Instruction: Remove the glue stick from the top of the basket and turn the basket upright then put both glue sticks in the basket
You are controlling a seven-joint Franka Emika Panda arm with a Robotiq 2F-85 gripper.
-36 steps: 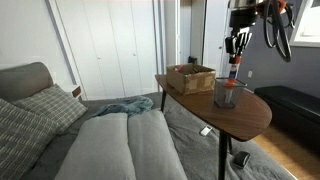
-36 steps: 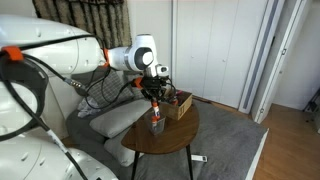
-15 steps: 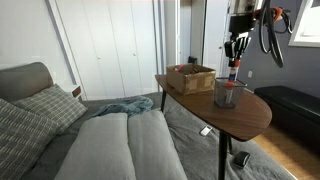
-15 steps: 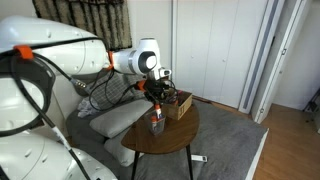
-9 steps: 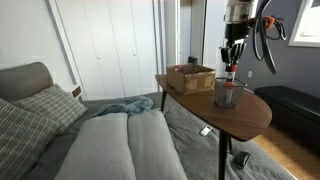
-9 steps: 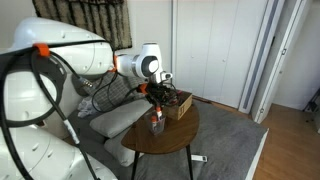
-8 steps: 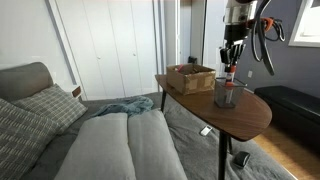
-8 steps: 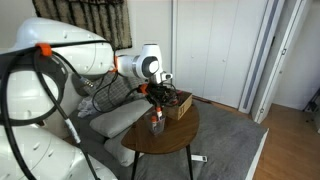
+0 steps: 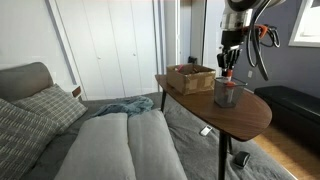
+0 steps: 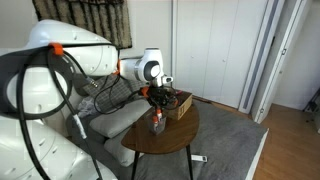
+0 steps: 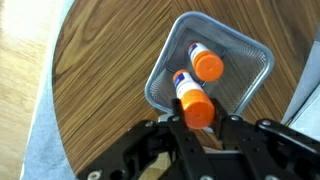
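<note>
My gripper will let go of the glue stick now, because the glue stick's white end points inside the basket's open rim (image 9: 239, 85), next to the other glue stick.
The grey wire-mesh basket (image 11: 248, 82) stands upright on the round wooden table (image 11: 100, 80). It shows in both exterior views (image 9: 226, 95) (image 10: 157, 124). One red-orange glue stick (image 11: 205, 63) lies inside it. My gripper (image 11: 200, 122) is right above the basket's near rim, shut on the second glue stick (image 11: 190, 95), whose lower white end points down into the basket. In the exterior views the gripper (image 9: 227, 68) (image 10: 157, 104) hangs just over the basket with the stick upright in it.
A brown cardboard box (image 9: 190, 77) (image 10: 178, 103) stands on the table beside the basket. The table top (image 9: 250, 112) ends close to the basket on the near side. A grey sofa with cushions (image 9: 110, 145) lies beyond the table's edge.
The arm has swung a little and the gripper has shifted sideways and slightly down over the basket, still holding the glue stick. The basket and box have not moved.
</note>
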